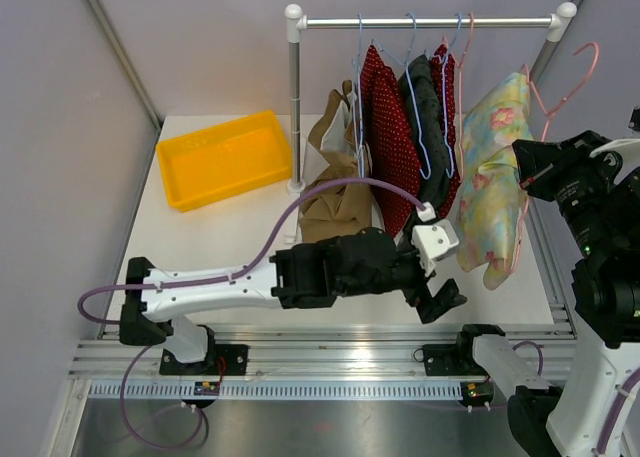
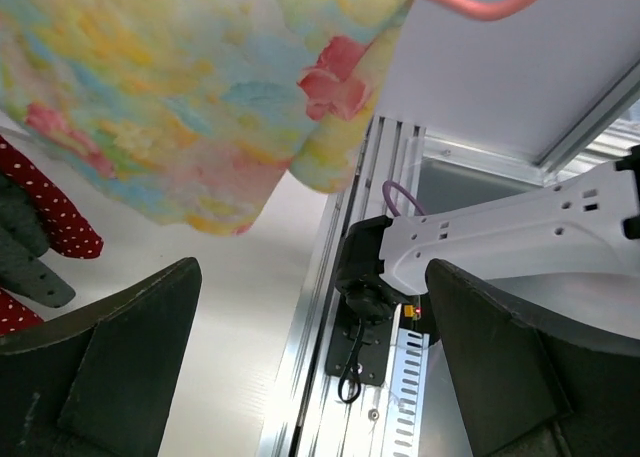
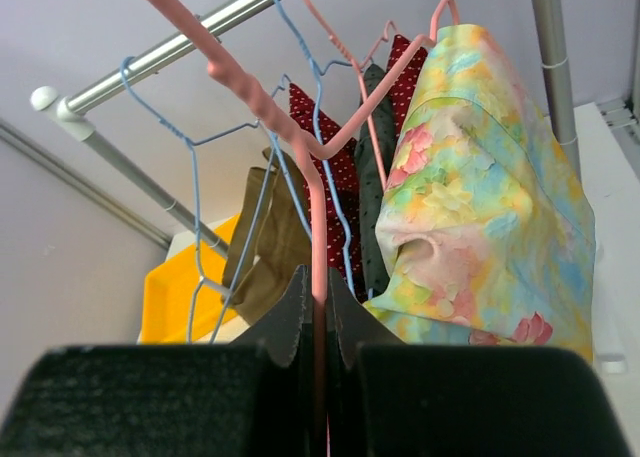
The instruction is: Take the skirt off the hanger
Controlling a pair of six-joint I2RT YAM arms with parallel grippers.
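My left gripper grabs the skirt (image 1: 490, 177) by its hanging hem (image 1: 490, 264) next, to pull the skirt off the pink wire hanger.
The skirt (image 1: 490, 177) is pastel floral cloth, yellow, blue and pink, draped over a pink wire hanger (image 1: 570, 82) that is off the rail, to the right of it. My right gripper (image 1: 525, 167) is shut on the hanger; in the right wrist view the pink wire (image 3: 318, 227) runs straight between the closed fingers of my right gripper (image 3: 318, 287), and the skirt (image 3: 480, 207) hangs to its right. My left gripper (image 1: 440, 297) is open, low and in front of the skirt's hem. From the left wrist, the skirt (image 2: 180, 97) hangs above the empty left gripper (image 2: 312, 277).
A clothes rail (image 1: 430, 22) on a white post (image 1: 294, 107) carries blue hangers with a red dotted garment (image 1: 390, 137), a dark one (image 1: 430, 127) and a tan one (image 1: 335, 177). A yellow bin (image 1: 225, 159) sits at the back left. An aluminium rail (image 1: 330, 357) runs along the near edge.
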